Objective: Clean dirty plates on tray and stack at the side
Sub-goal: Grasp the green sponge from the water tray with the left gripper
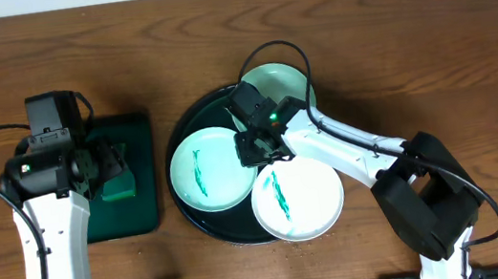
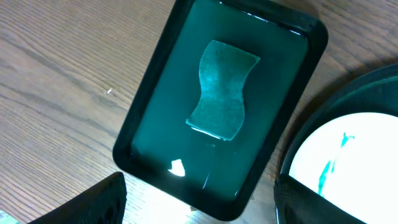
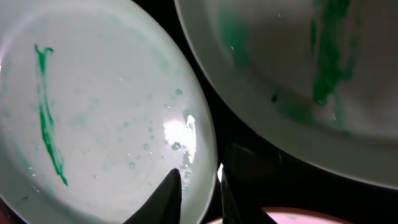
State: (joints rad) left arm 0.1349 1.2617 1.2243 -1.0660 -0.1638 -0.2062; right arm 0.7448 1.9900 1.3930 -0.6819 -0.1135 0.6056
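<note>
My left gripper grabs the green sponge across its narrow middle (image 1: pixel 121 174) (image 2: pixel 222 91) next, so its broad end stays free to wipe the dirty plates.
The round black tray (image 1: pixel 211 109) holds three dirty plates, each with a green streak: a left plate (image 1: pixel 203 171), a front right plate (image 1: pixel 300 200) overhanging the rim, and a pale mint back plate (image 1: pixel 282 81). My right gripper (image 1: pixel 257 145) is shut on the right rim of the left plate (image 3: pixel 93 118), one finger on top and one outside the rim (image 3: pixel 199 186). Another smeared plate (image 3: pixel 298 74) lies close beside it. My left gripper (image 1: pixel 106 168) is open and empty (image 2: pixel 199 208) above the small green tray.
A dark green rectangular tray (image 1: pixel 132 126) with a green sponge (image 1: pixel 122 187) sits left of the black tray; the left wrist view shows the tray (image 2: pixel 143 124) and the sponge (image 2: pixel 221 90). Bare wooden table (image 1: pixel 430 48) lies to the right and back.
</note>
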